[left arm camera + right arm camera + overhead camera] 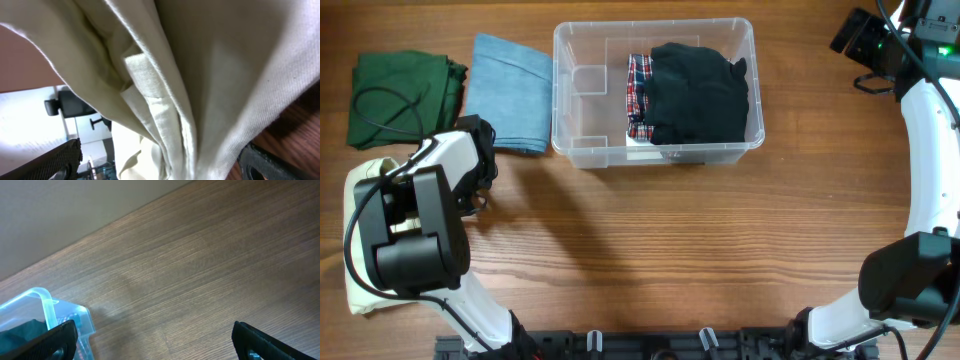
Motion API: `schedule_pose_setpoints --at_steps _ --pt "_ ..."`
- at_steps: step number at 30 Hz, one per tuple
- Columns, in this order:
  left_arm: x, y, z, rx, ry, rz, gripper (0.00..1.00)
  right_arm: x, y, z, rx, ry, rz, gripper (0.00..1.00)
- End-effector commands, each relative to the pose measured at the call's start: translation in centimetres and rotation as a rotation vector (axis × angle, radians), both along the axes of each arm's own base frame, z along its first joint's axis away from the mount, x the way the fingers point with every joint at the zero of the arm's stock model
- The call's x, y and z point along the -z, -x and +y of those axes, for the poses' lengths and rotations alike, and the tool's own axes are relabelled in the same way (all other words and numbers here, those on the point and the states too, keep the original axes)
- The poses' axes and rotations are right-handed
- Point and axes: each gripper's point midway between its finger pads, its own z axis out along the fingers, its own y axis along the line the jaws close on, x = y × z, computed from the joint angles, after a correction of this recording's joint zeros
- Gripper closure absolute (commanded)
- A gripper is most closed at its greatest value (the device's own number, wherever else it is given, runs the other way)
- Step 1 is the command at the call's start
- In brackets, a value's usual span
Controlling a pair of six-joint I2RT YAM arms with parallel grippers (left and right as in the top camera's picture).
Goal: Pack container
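Observation:
My left gripper next grabs the cream garment (362,185) across its folded layers together, so it stays bundled to pack into the container.
The clear container (585,150) stands at the back middle of the table. Inside it lie a black garment (698,92) and a plaid one (638,95). A corner of the container (47,305) shows at the left of the right wrist view. My left gripper (162,165) is open, with its fingers (57,160) wide apart around a cream garment (210,75) that fills its view. In the overhead view the left arm hides most of that cream garment (362,185). My right gripper (162,342) is open and empty over bare wood, right of the container.
A folded blue garment (510,90) lies just left of the container. A dark green garment (400,95) with a black cable across it lies further left. The right arm (935,150) curves along the table's right edge.

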Motion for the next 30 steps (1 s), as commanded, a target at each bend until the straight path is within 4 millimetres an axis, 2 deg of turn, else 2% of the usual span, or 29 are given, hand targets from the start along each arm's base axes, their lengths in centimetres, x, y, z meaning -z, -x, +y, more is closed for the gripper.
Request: schedule_pose_setpoints --at_steps 1,8,22,30 --pt "1.2 0.3 -0.4 -0.036 0.025 -0.031 0.0 1.0 -0.1 0.3 0.002 -0.019 0.017 0.0" --pt "1.8 0.0 -0.7 -0.047 0.056 -0.061 0.0 1.0 -0.1 0.3 0.002 -0.019 0.016 0.0" --pt "2.1 1.0 1.2 -0.144 0.058 -0.114 0.0 1.0 -0.1 0.3 0.002 -0.019 0.017 0.0" --pt "4.2 1.9 1.2 -0.2 0.121 -0.165 0.0 1.0 -0.1 0.3 0.002 -0.019 0.017 0.0"
